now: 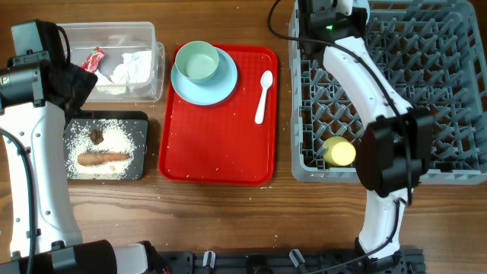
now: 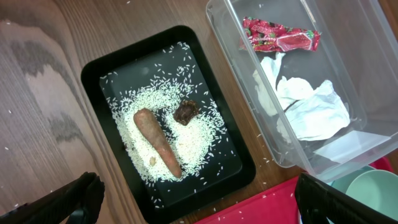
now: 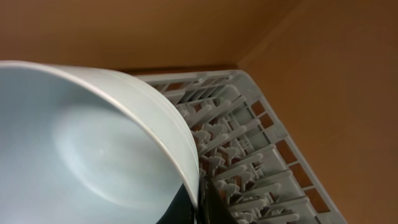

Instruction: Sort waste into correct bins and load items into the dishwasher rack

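Observation:
The pale bowl hangs tilted above the tines and would fall by the rack's far edge if my right gripper opened now, so it should lower the bowl about 6 cm and move it about 4 cm to the left first, then let go.
My right gripper (image 1: 332,14) is shut on the rim of a pale bowl (image 3: 93,143), held tilted above the far left corner of the grey dishwasher rack (image 1: 426,91), which also shows in the right wrist view (image 3: 249,155). A yellow cup (image 1: 340,152) lies in the rack's front left. A second pale bowl (image 1: 198,59) sits on the pale plate (image 1: 217,85). A white spoon (image 1: 262,95) lies beside them. The clear tub (image 1: 148,38) holds the red wrapper (image 2: 280,38) and white tissue (image 2: 311,106). The black tray (image 2: 106,68) holds the brown food piece (image 2: 157,142), the dark lump (image 2: 185,112) and white crumbs (image 2: 146,102). My left gripper (image 2: 198,190) is open and empty above the black tray.
The plate, bowl and spoon rest on a flat red tray (image 1: 217,152) between the bins and the rack. Loose white crumbs lie on this tray and on the wooden table (image 1: 221,213). My right arm (image 1: 388,152) crosses the rack's left side.

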`<state>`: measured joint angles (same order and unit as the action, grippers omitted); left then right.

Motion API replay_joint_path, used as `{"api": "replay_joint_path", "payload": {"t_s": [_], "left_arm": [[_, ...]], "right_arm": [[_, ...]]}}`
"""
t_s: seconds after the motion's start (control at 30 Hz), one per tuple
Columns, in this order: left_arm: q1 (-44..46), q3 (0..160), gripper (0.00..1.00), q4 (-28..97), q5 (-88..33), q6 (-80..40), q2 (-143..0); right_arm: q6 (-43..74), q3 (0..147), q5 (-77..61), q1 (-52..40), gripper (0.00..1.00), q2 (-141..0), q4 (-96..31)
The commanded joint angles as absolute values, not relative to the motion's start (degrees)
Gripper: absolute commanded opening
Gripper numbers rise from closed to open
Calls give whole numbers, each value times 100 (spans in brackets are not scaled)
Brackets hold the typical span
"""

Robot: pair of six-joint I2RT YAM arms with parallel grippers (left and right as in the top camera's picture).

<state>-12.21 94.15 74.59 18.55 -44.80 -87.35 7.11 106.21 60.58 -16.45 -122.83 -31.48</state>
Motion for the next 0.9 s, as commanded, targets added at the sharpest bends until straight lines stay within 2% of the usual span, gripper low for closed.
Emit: {"api": "replay_joint_path", "payload": {"t_s": [0.0,0.07,0.2,0.33,0.43,0.67,0.73,0.77,0.8,0.83,0.87], "left_arm": [[-1210,9474,100,7461,1848,-4390,-8733],[-1210,9474,100,7461,1848,-4388,-8733],[-1210,9474,100,7463,1848,-4388,-8733],[-1210,9474,100,7463,1848,-4388,-8733],[-1210,9474,100,7461,1848,-4388,-8733],[-1210,9474,100,7463,1848,-4390,-8733],[-1210,9474,100,7461,1848,-4388,-8733],[-1210,9474,100,7461,1848,-4388,-8733],[-1210,9474,100,7463,1848,-4388,-8733],[-1210,9474,100,7461,1848,-4388,-8733],[-1210,9474,100,7461,1848,-4388,-8733]], "right_arm": [[440,10606,6195,-1737,4,-12619,-2965],[379,10606,5494,-1903,4,-12667,-3063],[381,10606,5391,-2171,4,-12707,-3070],[408,10606,7161,-2147,4,-12711,-2512],[148,10606,7019,-2095,4,-12748,-2143],[-21,10604,7216,-2073,4,-13373,-2193],[-408,10604,7216,-2178,6,-13373,-2191],[-517,10604,7218,-2241,18,-13373,-2228],[-620,10604,7220,-2353,47,-13371,-2274],[-624,10606,7192,-2488,85,-13369,-2327],[-624,10606,7148,-2565,93,-13364,-2362]]}}
